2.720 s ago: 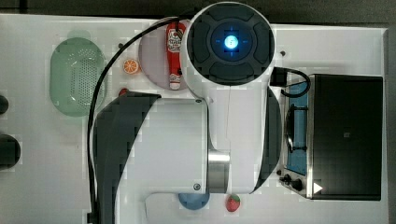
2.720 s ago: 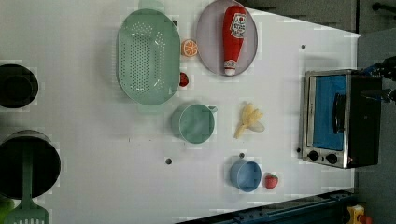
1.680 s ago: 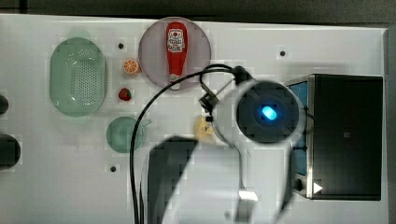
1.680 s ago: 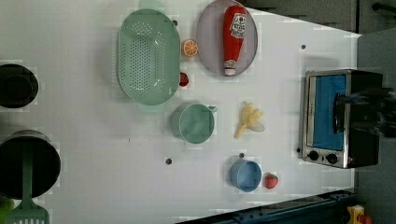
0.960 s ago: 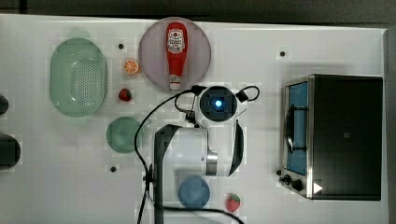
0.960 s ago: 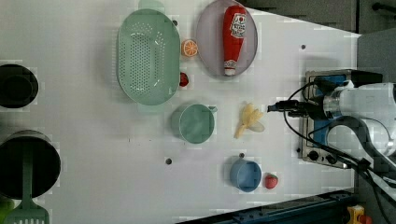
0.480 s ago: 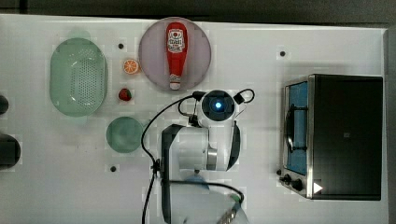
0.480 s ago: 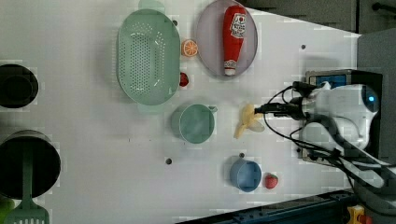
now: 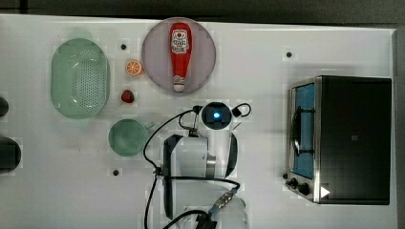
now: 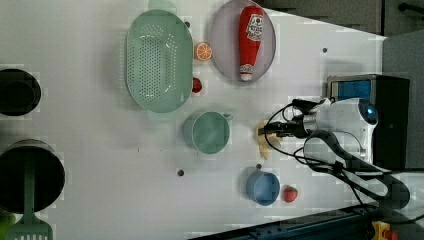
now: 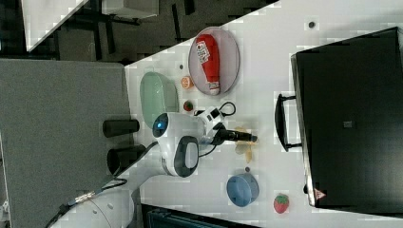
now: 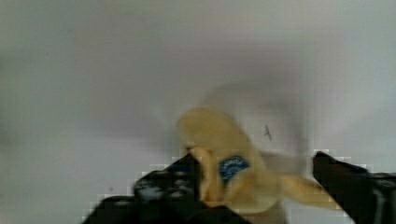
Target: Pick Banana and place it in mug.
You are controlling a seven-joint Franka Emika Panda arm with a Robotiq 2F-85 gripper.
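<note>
I will grab the pale-yellow banana by its blue-stickered middle (image 10: 265, 139) next. Then it can go in the teal-green mug (image 10: 207, 132).
The pale-yellow banana (image 10: 263, 144) lies on the white table between the teal-green mug (image 10: 207, 132) and the toaster oven. My gripper (image 10: 263, 131) is down over it. In the wrist view the banana (image 12: 224, 154) sits between the two black fingers (image 12: 170, 184), one touching its side, the other beside its thin end with a little room left. The gripper (image 12: 257, 186) is open around it. The right view shows the gripper (image 11: 252, 138) above the banana (image 11: 244, 148). In the top view the arm covers the banana, and the mug (image 9: 126, 137) stands empty to the top view's left of the arm.
A blue cup (image 10: 262, 187) and a strawberry (image 10: 290, 193) sit close to the banana. The toaster oven (image 9: 344, 138) stands at the top view's right. A green colander (image 9: 79, 78), an orange slice (image 9: 134, 67) and a plate (image 9: 205, 71) bearing a ketchup bottle lie beyond the mug.
The arm has swung in from the oven side and come down over the banana. Its fingers have drawn closer together around the banana.
</note>
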